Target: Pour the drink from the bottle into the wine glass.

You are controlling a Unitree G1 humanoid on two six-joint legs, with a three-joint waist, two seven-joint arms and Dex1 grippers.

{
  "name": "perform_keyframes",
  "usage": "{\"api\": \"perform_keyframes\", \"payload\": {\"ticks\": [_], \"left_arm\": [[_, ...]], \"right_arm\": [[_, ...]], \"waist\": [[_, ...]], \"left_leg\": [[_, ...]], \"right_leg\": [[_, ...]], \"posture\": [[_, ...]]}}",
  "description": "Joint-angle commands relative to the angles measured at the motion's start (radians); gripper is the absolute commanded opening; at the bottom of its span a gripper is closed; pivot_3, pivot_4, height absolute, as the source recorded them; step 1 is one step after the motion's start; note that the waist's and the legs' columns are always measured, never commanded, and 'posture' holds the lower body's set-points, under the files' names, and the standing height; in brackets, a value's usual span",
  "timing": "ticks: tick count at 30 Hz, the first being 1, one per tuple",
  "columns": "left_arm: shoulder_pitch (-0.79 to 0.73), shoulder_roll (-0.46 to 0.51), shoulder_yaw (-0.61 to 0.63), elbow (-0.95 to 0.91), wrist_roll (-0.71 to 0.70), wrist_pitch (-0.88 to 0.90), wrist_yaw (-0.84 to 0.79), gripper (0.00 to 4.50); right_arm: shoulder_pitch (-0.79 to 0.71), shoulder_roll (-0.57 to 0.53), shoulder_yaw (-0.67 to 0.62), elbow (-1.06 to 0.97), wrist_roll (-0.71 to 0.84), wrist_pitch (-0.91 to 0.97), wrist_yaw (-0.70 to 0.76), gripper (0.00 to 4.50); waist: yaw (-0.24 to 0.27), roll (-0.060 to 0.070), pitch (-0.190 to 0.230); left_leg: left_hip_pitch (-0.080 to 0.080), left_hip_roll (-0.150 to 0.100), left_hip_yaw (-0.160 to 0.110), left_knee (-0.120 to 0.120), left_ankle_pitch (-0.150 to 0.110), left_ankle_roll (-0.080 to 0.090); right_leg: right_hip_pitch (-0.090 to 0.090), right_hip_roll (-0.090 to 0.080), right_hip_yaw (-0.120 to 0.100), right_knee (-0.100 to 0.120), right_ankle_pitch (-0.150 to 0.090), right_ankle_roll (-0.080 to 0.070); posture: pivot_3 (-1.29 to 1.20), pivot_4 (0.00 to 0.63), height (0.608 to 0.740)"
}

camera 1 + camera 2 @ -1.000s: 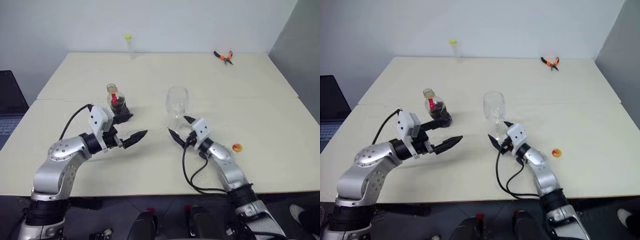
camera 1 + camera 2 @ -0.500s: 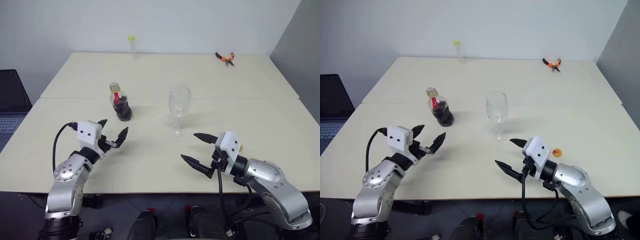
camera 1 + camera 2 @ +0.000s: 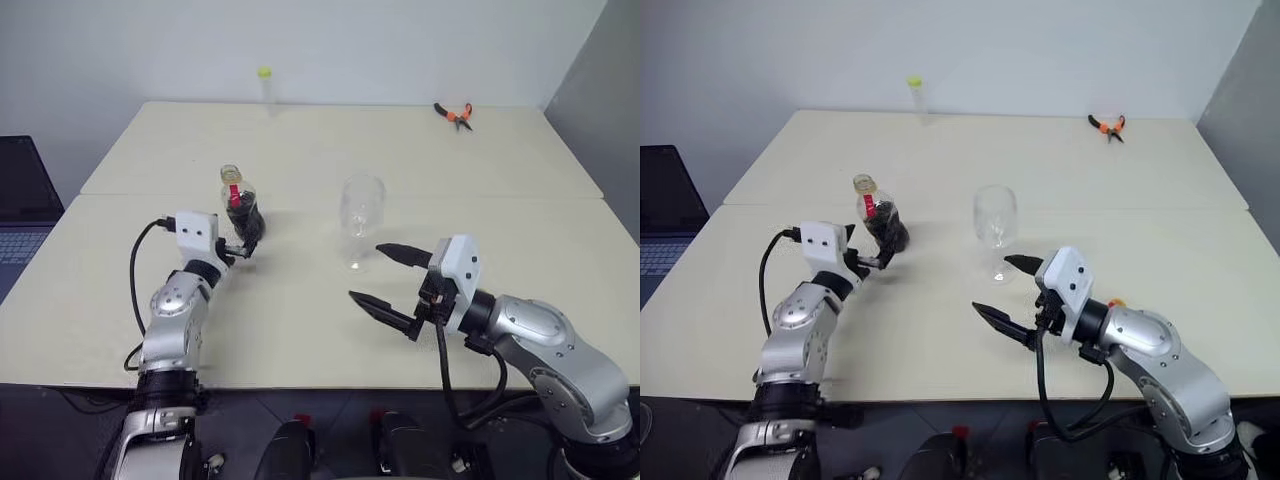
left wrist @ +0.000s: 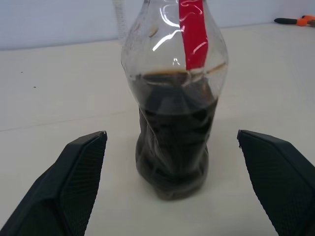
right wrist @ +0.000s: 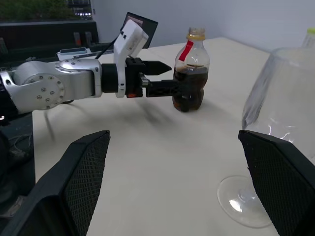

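Note:
My left gripper moves toward the bottle next and only then closes on it, since bare tabletop shows between my left gripper's fingers and the bottle.
The bottle (image 3: 241,206), clear with a red neck label and no cap on its neck, stands upright at mid-left of the table, its lower half filled with the dark drink (image 4: 174,147). My left gripper (image 3: 243,243) is open and level at the bottle's base; the left wrist view has the bottle between its spread fingertips (image 4: 81,152), apart from both. To the right of the bottle stands the empty wine glass (image 3: 360,212). In front of the glass my right gripper (image 3: 366,272) hangs open above the table, holding nothing.
A thin tube with a yellow-green cap (image 3: 264,86) stands at the table's far edge. Orange-handled pliers (image 3: 453,113) lie at the far right. A laptop (image 3: 22,205) sits off the table's left side. A small orange item (image 3: 1117,301) peeks out behind my right wrist.
My left gripper swung forward and now points at the bottle with its fingers either side of the base. My right gripper drew back from the glass's foot and rose.

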Motion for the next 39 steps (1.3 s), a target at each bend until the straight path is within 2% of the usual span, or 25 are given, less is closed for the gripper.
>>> {"api": "perform_keyframes", "payload": {"ticks": [1,13,16,22,25,29,33,39], "left_arm": [[-0.050,0.003,-0.013,0.063,0.023,-0.056,0.002,4.50],[-0.166,-0.009,0.001,0.240,0.008,-0.125,-0.015,4.50],[-0.188,-0.014,0.003,0.268,0.001,-0.130,-0.024,3.93],[-0.206,-0.021,0.002,0.272,-0.013,-0.129,-0.044,1.91],[-0.203,-0.016,0.007,0.237,-0.022,-0.120,-0.043,1.39],[-0.190,-0.003,-0.044,0.111,0.001,-0.111,-0.081,1.01],[-0.217,0.013,-0.150,0.005,0.076,-0.115,-0.131,0.90],[-0.345,-0.012,-0.230,0.030,0.097,-0.142,-0.210,0.90]], "right_arm": [[-0.016,-0.005,-0.031,-0.050,0.033,0.005,-0.014,4.47],[0.003,-0.013,-0.032,-0.054,0.043,-0.002,-0.035,4.47],[0.002,-0.013,-0.032,-0.050,0.043,-0.004,-0.035,4.50],[0.001,-0.011,-0.038,-0.052,0.044,-0.001,-0.041,4.50],[0.002,-0.009,-0.045,-0.062,0.046,0.004,-0.054,4.50],[-0.001,0.000,-0.088,-0.083,0.071,0.022,-0.092,4.50],[0.001,0.014,-0.141,-0.085,0.106,0.038,-0.138,4.50],[-0.019,0.043,-0.142,-0.071,0.083,0.028,-0.209,4.50]], "waist": [[-0.001,0.000,0.000],[-0.001,0.000,0.000],[-0.001,0.000,0.000],[-0.001,0.000,0.000],[-0.001,-0.001,0.000],[-0.001,-0.002,0.001],[0.002,-0.002,0.001],[0.001,-0.002,0.001]], "left_leg": [[0.000,0.000,0.000,0.000,0.000,0.000],[0.000,0.000,0.000,0.000,0.000,0.000],[0.000,0.000,0.000,0.000,0.000,0.000],[0.000,0.000,0.000,0.000,0.000,0.000],[0.000,0.000,-0.001,0.000,0.000,0.000],[-0.001,0.000,-0.001,0.000,0.000,0.000],[-0.002,0.000,-0.002,0.000,0.000,0.000],[-0.002,-0.001,0.000,0.000,0.000,0.000]], "right_leg": [[0.000,0.000,0.000,0.000,0.000,0.000],[0.000,0.000,0.000,0.000,0.000,0.000],[0.000,0.000,0.000,0.000,0.000,0.000],[0.000,0.000,0.000,0.000,0.000,0.000],[0.000,0.000,0.000,0.000,0.000,0.000],[-0.001,0.000,0.000,0.000,0.000,0.000],[-0.001,0.000,0.000,0.000,0.001,-0.001],[-0.001,0.000,0.000,0.000,0.000,0.000]], "posture": [[0.00,0.150,0.740],[0.00,0.150,0.740],[0.00,0.150,0.740],[0.00,0.150,0.740],[0.00,0.150,0.740],[0.00,0.150,0.740],[0.00,0.150,0.740],[0.00,0.150,0.740]]}}
